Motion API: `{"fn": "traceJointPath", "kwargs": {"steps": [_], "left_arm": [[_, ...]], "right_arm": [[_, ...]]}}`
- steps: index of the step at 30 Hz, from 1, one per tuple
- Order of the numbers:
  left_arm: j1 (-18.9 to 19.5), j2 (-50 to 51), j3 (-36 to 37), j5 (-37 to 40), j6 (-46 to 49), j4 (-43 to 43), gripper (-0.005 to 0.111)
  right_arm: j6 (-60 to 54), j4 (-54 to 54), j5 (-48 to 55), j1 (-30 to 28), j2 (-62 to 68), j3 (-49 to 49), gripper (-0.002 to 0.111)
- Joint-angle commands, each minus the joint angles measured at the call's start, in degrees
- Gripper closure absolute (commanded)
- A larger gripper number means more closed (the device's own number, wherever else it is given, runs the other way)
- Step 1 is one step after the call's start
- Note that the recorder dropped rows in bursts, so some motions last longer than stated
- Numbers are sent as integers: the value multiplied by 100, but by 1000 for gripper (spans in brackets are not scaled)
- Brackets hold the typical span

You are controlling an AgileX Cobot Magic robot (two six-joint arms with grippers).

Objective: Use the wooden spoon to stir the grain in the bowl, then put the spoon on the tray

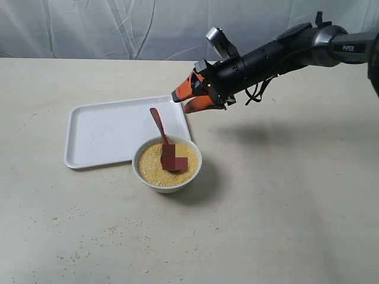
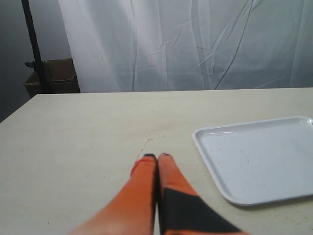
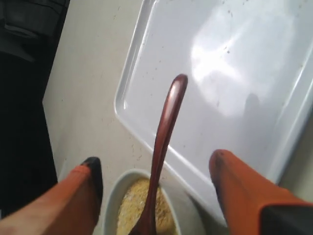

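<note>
My right gripper grabs the spoon by its upper handle [image 1: 157, 120] next, which rises free, since the spoon's head rests on top of the bowl's grain [image 1: 153, 170].
The small white bowl [image 1: 167, 164] stands on the table against the tray's near right corner, filled with yellow grain [image 1: 155, 167]. The dark reddish wooden spoon [image 1: 161, 131] rests with its head on top of the grain, its handle leaning up over the white tray [image 1: 106, 133]. My right gripper [image 1: 188, 99] hovers open above the tray's right edge, above and just right of the handle tip. In the right wrist view the spoon handle [image 3: 165, 129] rises between the spread fingers of the gripper [image 3: 154, 169], untouched, over the bowl [image 3: 113, 200]. My left gripper [image 2: 156, 157] is shut, empty, high over bare table beside the tray [image 2: 254, 156].
Scattered grain specks lie on the beige table [image 1: 284, 195] in front of the bowl. A white curtain [image 1: 118, 26] hangs behind the table. A cardboard box [image 2: 54, 76] sits beyond the table's edge in the left wrist view.
</note>
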Motion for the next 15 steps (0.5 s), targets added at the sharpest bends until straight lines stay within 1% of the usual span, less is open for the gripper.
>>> {"fn": "traceJointPath", "kwargs": {"steps": [1, 6, 8, 12, 15], "left_arm": [[5, -29, 28, -30, -17, -20, 106], [5, -29, 28, -20, -17, -20, 106], [5, -29, 28, -20, -17, -20, 106], [5, -29, 28, -20, -17, -20, 106], [5, -29, 28, -20, -17, -20, 106]], "right_arm": [[-79, 51, 15, 163, 501, -863, 44], [281, -53, 15, 307, 1101, -1670, 44], [374, -84, 15, 382, 1295, -1836, 44], [374, -84, 15, 568, 1456, -1925, 44], [374, -84, 15, 653, 1472, -1925, 49]]}}
